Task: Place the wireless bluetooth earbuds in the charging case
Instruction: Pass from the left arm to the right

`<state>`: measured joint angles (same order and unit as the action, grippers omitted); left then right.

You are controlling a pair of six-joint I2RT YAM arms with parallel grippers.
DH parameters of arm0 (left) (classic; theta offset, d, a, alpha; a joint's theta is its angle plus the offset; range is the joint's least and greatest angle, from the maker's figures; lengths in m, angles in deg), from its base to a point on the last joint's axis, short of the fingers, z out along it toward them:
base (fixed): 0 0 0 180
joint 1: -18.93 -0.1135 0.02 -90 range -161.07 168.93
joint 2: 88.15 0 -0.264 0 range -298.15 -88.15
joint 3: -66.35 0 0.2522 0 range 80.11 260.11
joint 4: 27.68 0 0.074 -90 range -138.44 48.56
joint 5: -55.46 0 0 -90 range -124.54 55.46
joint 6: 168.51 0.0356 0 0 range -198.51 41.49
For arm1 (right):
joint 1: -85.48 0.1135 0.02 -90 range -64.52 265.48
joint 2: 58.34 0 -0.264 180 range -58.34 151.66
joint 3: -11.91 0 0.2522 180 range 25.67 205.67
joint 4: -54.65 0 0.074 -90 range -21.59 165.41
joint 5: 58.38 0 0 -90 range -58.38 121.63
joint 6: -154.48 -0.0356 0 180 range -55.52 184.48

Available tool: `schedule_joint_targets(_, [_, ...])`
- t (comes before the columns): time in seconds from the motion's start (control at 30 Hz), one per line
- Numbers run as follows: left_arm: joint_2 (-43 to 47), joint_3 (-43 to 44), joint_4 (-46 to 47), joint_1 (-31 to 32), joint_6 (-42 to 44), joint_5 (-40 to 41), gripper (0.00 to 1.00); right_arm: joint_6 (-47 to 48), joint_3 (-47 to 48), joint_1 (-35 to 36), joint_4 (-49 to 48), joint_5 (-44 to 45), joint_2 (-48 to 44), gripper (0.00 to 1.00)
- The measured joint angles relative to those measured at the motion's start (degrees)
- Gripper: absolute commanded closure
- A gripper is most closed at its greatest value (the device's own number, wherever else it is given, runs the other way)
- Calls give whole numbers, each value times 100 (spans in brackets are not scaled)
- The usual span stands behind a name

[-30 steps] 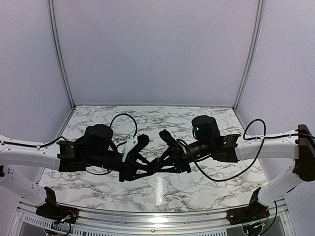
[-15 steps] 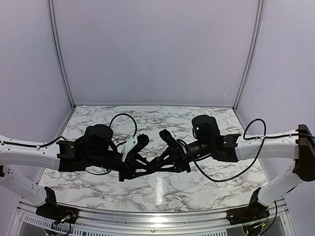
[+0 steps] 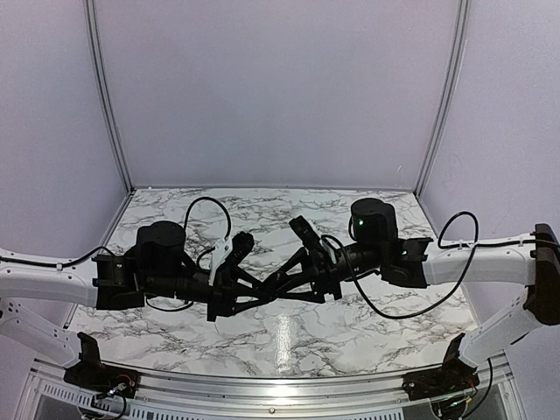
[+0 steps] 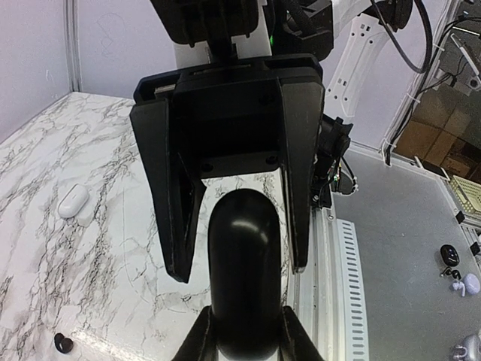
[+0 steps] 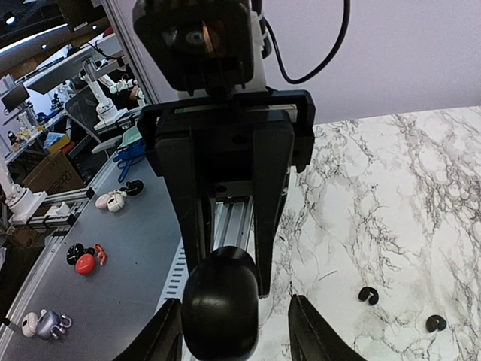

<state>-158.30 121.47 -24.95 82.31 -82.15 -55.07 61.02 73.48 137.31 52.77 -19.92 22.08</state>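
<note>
My right gripper should close on the case now. Its fingers reach past the charging case's rounded end [image 5: 221, 312], so they would hold the case.
The charging case [image 4: 244, 286], a glossy black oval, is clamped between my left gripper's [image 4: 244, 331] two fingers. It also shows in the right wrist view [image 5: 220, 304]. My right gripper [image 5: 234, 331] faces the left one, open, with its fingers straddling the case. One finger is against the case and the other is clear of it. Two tiny black earbuds [image 5: 368, 295] [image 5: 435, 323] lie on the marble. One earbud [image 4: 64, 344] shows in the left wrist view. In the top view the two grippers [image 3: 284, 282] [image 3: 262, 287] interlock above the table's middle and hide the case.
A small white oval object [image 4: 74, 201] lies on the marble table [image 3: 367, 332]. The table's metal front rail [image 3: 280, 394] runs close below the grippers. Side and back walls [image 3: 280, 96] enclose the table. Cables loop from both wrists.
The left arm has drawn back a little to the left and the right wrist has shifted slightly up and right. The grippers stay interlocked around the case.
</note>
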Motion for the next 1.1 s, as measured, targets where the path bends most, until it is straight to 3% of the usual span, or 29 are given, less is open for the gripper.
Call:
schedule_joint_targets(0.2, [2, -2, 109, 0, -2, 0, 98, -133, -2, 0, -164, -103, -2, 58])
schedule_joint_targets(0.47, [2, -33, 146, 2, -44, 7, 98, -216, -2, 0, -260, -173, -2, 78])
schedule_joint_targets(0.5, [2, -33, 151, 2, -85, 13, 98, -199, -2, 0, -271, -168, -2, 77])
schedule_joint_targets(0.6, [2, -33, 170, 2, -131, 20, 98, -175, -2, 0, -284, -142, 0, 62])
schedule_joint_targets(0.9, [98, -37, 173, 7, -90, 129, 99, -181, -2, 7, -264, -175, 17, 62])
schedule_joint_targets(1.1, [107, -35, 208, 7, -87, 151, 99, -116, -2, 63, -225, -166, 59, 68])
